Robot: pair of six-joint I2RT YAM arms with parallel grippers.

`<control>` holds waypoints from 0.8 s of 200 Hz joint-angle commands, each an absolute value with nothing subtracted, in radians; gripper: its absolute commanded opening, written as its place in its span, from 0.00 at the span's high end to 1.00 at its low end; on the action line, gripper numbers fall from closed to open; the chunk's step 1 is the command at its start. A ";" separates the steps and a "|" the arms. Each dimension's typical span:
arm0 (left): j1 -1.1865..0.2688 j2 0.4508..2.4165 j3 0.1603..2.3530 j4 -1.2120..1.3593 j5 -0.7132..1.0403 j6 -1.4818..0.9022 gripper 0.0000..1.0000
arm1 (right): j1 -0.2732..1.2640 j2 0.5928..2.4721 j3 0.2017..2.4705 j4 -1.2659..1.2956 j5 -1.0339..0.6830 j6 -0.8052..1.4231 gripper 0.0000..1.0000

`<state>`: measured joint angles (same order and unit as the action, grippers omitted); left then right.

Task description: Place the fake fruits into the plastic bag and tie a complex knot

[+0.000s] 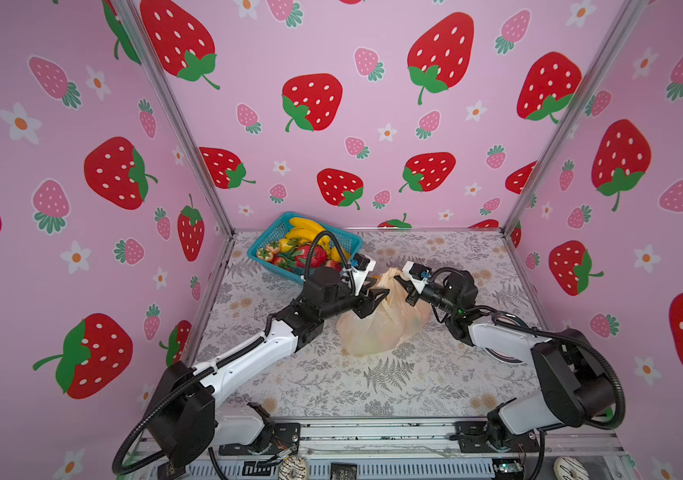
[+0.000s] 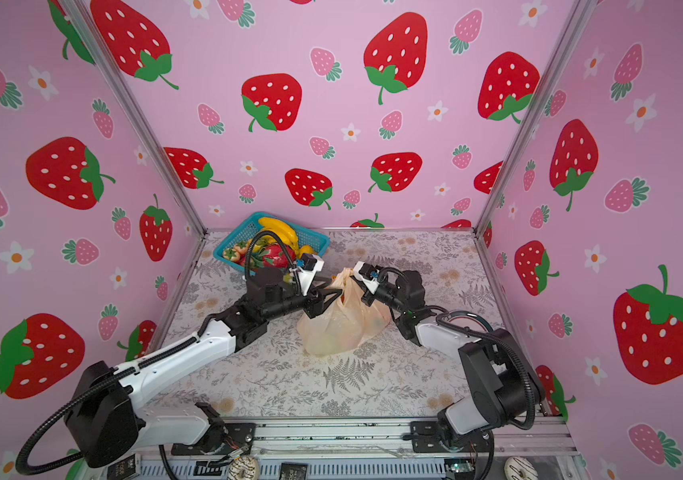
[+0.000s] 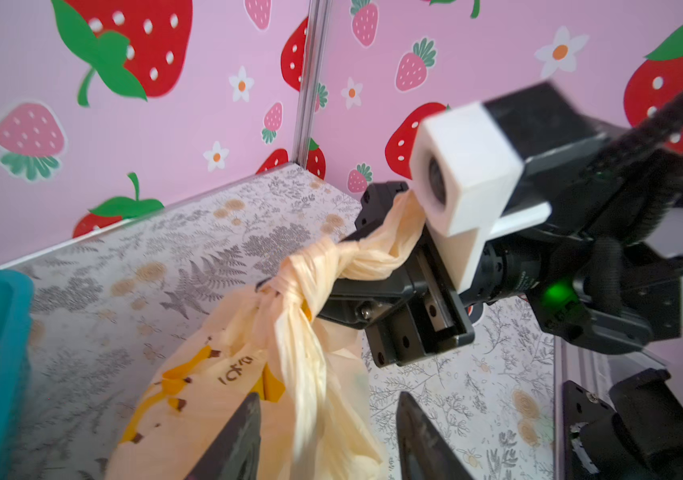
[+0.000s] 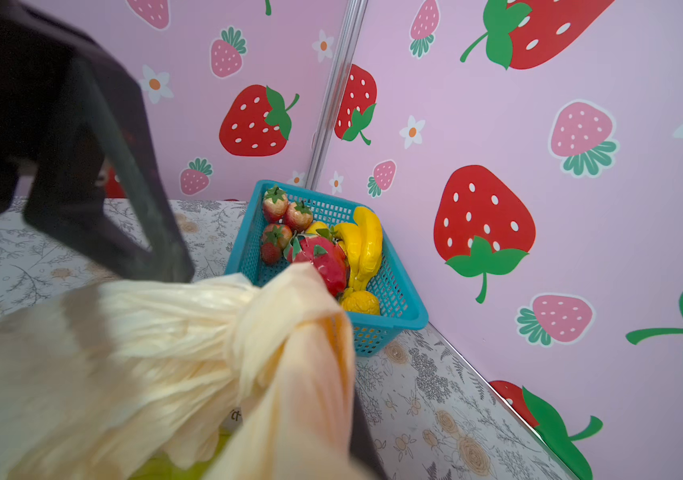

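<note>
The left gripper grabs the bag's loose handle piece (image 3: 307,400) just below the knot next, opposite my right gripper's end, to tie the knot (image 3: 294,274).
The plastic bag (image 1: 377,328) (image 2: 339,328) lies on the floral table between my arms, fruit shapes showing faintly through it. Its handles are twisted into a knot (image 3: 294,274) (image 4: 256,316). My left gripper (image 3: 327,432) (image 1: 377,291) is open, its fingers apart on either side of a loose handle strand just below the knot. My right gripper (image 1: 403,286) (image 2: 356,286) is shut on the other handle end, which is pulled taut away from the knot. More fake fruits (image 1: 302,249) (image 4: 331,249) lie in the basket: bananas, strawberries and a dragon fruit.
The teal mesh basket (image 1: 260,257) (image 2: 223,254) (image 4: 393,307) stands in the back left corner, close behind my left wrist. Pink strawberry-print walls close in three sides. Two doughnuts (image 1: 292,467) (image 1: 570,469) sit on the front rail below the table.
</note>
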<state>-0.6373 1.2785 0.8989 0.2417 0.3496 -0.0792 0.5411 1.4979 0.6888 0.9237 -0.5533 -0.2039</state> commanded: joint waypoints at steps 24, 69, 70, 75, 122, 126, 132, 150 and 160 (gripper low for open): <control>-0.507 1.235 0.902 0.133 0.404 0.047 0.51 | 0.534 1.507 0.712 0.953 -0.632 -0.181 1.00; -0.480 1.383 0.953 0.112 0.363 0.415 0.54 | 0.533 1.503 0.719 0.958 -0.665 -0.147 1.00; -0.479 1.387 0.954 0.114 0.365 0.420 0.54 | 0.533 1.503 0.719 0.959 -0.667 -0.147 1.00; -0.480 1.404 0.960 0.123 0.384 0.441 0.54 | 0.534 1.506 0.719 0.959 -0.669 -0.143 1.00; -0.537 1.514 1.009 0.225 0.476 0.527 0.50 | 0.534 1.510 0.723 0.961 -0.681 -0.119 1.00; -0.542 1.521 1.016 0.229 0.477 0.528 0.50 | 0.534 1.508 0.723 0.961 -0.681 -0.118 1.00; -0.550 1.528 1.022 0.240 0.472 0.527 0.50 | 0.533 1.507 0.721 0.961 -0.684 -0.118 1.00; -0.564 1.540 1.031 0.274 0.454 0.519 0.50 | 0.534 1.502 0.718 0.953 -0.682 -0.126 1.00; -0.570 1.537 1.029 0.289 0.445 0.509 0.51 | 0.534 1.500 0.716 0.951 -0.681 -0.131 1.00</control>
<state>-0.5545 1.5387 0.9798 0.2058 0.4286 0.4747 0.5385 1.4998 0.6968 0.9264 -0.6559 -0.1307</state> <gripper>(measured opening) 0.496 0.048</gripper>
